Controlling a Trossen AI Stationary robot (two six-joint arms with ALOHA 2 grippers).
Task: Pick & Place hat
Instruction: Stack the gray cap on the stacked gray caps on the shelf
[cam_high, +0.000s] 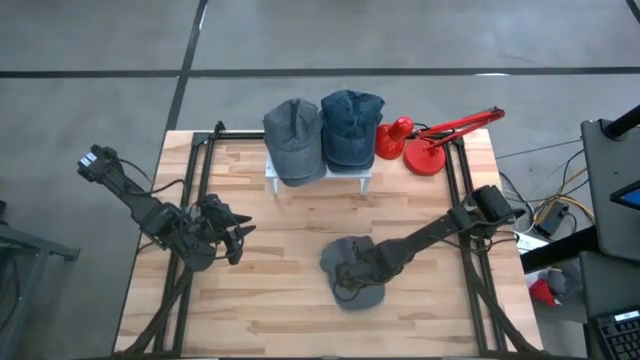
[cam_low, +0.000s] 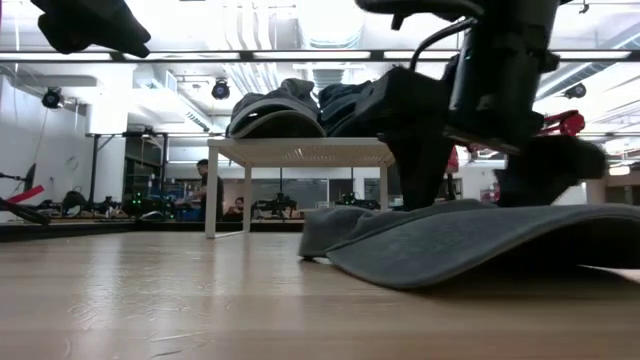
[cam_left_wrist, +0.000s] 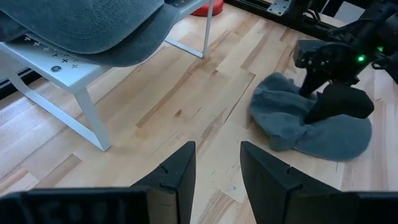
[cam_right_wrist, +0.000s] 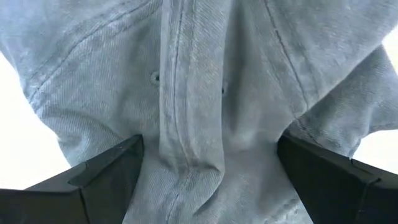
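The top of the grey hat has a raised seam fold. My right gripper should grip the grey hat by that fold next, to stack it with the grey cap on the rack.
A grey hat (cam_high: 335, 256) lies on the wooden table right of centre, its crown toward the far left and its brim (cam_low: 470, 250) toward the near edge. My right gripper (cam_high: 352, 276) stands over it, pointing steeply down, open, its fingers astride the crown (cam_right_wrist: 205, 74). My left gripper (cam_high: 238, 240) hangs open above the table's left side, well clear of the hat (cam_left_wrist: 292, 124), with nothing between its fingers (cam_left_wrist: 180, 168). My right gripper comes at the hat's crown from above, its open fingers set down on the cloth on either side of a raised seam fold (cam_right_wrist: 193, 155). The fingertips (cam_low: 425, 195) reach the crown just behind the brim. The hat lies on the table.
A small white rack (cam_high: 320, 178) at the far middle carries a grey cap (cam_high: 293, 140) and a blue cap (cam_high: 350, 128). A red desk lamp (cam_high: 430, 140) stands at the far right. Black frame rails (cam_high: 195, 200) run along both table sides. Bare wood lies between the rack and the hat.
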